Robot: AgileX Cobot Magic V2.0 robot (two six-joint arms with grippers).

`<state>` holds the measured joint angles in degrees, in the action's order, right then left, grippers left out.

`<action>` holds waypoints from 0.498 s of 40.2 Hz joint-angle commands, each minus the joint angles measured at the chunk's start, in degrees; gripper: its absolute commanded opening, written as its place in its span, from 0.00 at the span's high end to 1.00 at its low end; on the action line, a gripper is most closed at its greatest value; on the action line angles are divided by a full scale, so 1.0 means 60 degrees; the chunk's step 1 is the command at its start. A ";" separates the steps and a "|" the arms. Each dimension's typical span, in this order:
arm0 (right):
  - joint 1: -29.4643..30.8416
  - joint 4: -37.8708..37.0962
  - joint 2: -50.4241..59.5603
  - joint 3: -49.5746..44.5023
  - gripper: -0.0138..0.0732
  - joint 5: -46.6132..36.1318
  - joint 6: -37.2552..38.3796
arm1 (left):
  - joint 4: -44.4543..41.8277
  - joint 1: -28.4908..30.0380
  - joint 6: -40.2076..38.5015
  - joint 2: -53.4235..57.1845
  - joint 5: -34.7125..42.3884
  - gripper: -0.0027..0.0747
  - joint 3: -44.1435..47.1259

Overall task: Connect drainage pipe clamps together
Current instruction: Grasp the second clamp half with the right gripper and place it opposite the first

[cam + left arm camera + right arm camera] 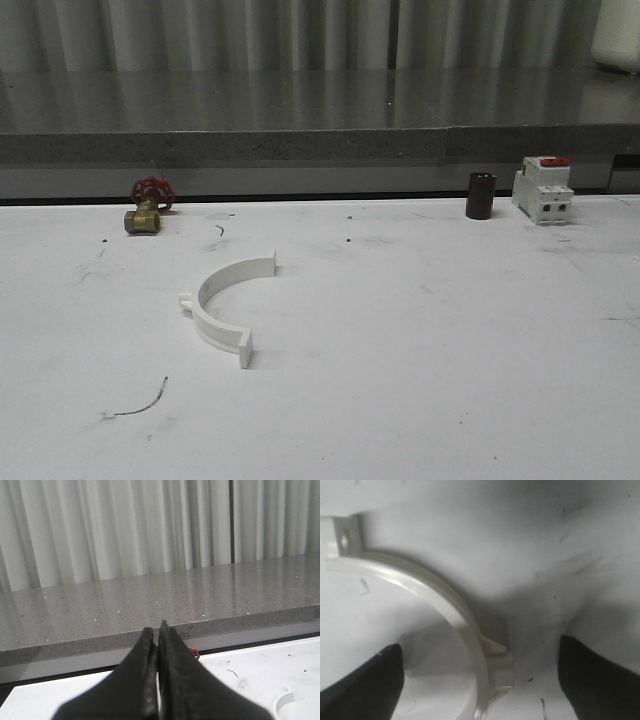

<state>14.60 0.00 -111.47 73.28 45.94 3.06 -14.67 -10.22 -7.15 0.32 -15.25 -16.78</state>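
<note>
My right gripper needs to close on the lug now, because in the right wrist view its fingers sit low on either side of the clamp's lug (497, 667).
One white half-ring drainage pipe clamp (222, 305) lies on the white table, left of centre, its flat end tabs pointing right and its small lug on the left side. An end of a clamp (285, 700) shows at the edge of the left wrist view. My left gripper (156, 631) is shut with nothing between its black fingers, held above the table and facing the grey ledge. My right gripper (477, 647) is open and hovers close over a white clamp half (437, 597). Its band and lug lie between the two fingers, untouched.
A brass valve with a red handwheel (148, 207) sits at the back left. A dark cylinder (481, 195) and a white circuit breaker with a red switch (543, 190) stand at the back right. A grey stone ledge (300, 130) bounds the table's far side.
</note>
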 commanded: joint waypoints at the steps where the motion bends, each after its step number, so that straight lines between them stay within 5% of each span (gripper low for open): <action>1: 0.0071 0.0000 0.0417 0.0284 0.12 0.0052 -0.0009 | -0.0045 -0.0026 0.0013 0.0023 0.0730 0.99 -0.0261; 14: 0.0071 0.0000 0.0417 0.0284 0.57 0.0203 -0.0017 | -0.0045 -0.0026 0.0013 0.0023 0.0730 0.99 -0.0261; 20: 0.0071 -0.0176 0.0417 0.0284 0.67 0.0240 -0.0017 | -0.0045 -0.0026 0.0013 0.0023 0.0730 0.99 -0.0261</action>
<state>14.64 -0.31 -111.69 73.55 47.05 3.06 -14.69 -10.22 -7.15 0.32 -15.25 -16.78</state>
